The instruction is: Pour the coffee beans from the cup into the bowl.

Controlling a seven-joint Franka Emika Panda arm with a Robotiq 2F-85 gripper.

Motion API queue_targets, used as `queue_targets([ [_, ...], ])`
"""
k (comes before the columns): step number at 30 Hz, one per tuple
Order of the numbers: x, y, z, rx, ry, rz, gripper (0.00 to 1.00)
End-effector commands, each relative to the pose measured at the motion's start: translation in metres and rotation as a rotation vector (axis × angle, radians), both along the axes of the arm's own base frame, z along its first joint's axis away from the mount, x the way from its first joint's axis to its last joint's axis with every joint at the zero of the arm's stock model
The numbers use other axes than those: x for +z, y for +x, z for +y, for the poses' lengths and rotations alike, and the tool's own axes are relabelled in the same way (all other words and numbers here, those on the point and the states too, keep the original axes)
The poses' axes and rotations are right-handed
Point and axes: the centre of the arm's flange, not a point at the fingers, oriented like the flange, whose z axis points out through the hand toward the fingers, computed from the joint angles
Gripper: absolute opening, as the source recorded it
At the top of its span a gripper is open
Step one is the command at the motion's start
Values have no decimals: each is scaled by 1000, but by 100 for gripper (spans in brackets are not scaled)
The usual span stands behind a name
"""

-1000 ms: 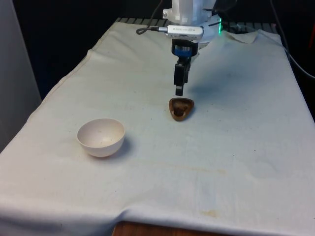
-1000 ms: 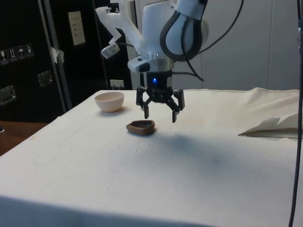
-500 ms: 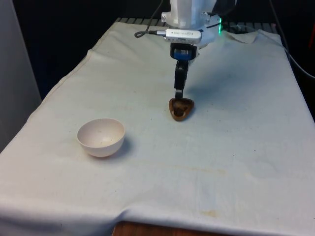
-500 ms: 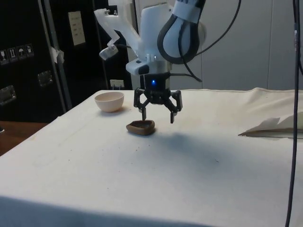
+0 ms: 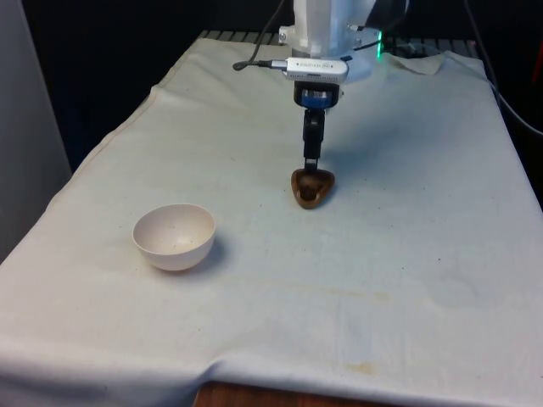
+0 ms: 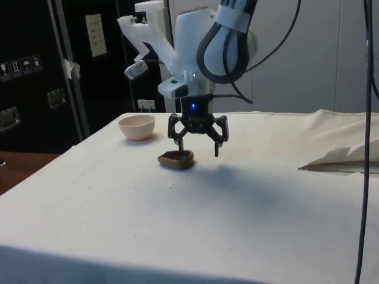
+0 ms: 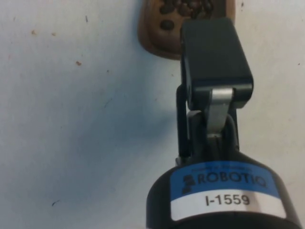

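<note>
I need to pour the coffee beans into the bowl (image 5: 174,236). My gripper will next grab the brown cup's rim (image 5: 321,172) to do that.
A small brown cup (image 5: 312,186) with coffee beans (image 7: 183,7) in it stands on the white cloth near the table's middle. My gripper (image 6: 198,147) hangs just above it, open, with nothing between its fingers. In the side view one finger (image 6: 179,141) is over the cup (image 6: 176,158) and the other lies beside it, away from the bowl. From the front the gripper (image 5: 310,163) is edge-on over the cup's far rim. A black finger (image 7: 214,52) partly covers the cup (image 7: 157,33) in the wrist view. A pale empty bowl (image 5: 174,236) sits towards the front view's left, well apart from the cup.
The bowl (image 6: 137,126) stands near the table's far corner in the side view. A raised fold of cloth (image 6: 340,160) lies at the side view's right. Cables (image 5: 254,52) trail on the table by the robot's base.
The gripper has shifted slightly over the cup and turned a little, so it looks narrower from the front. Cup and bowl have not moved.
</note>
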Motion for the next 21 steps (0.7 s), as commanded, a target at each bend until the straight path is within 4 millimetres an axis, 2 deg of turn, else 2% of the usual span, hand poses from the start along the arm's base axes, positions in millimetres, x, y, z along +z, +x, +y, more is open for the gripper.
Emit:
queue_targets([
  [1,-1,2,0,11,-6,-6,100],
  [21,-4,3,-5,-6,-13,-3,100],
])
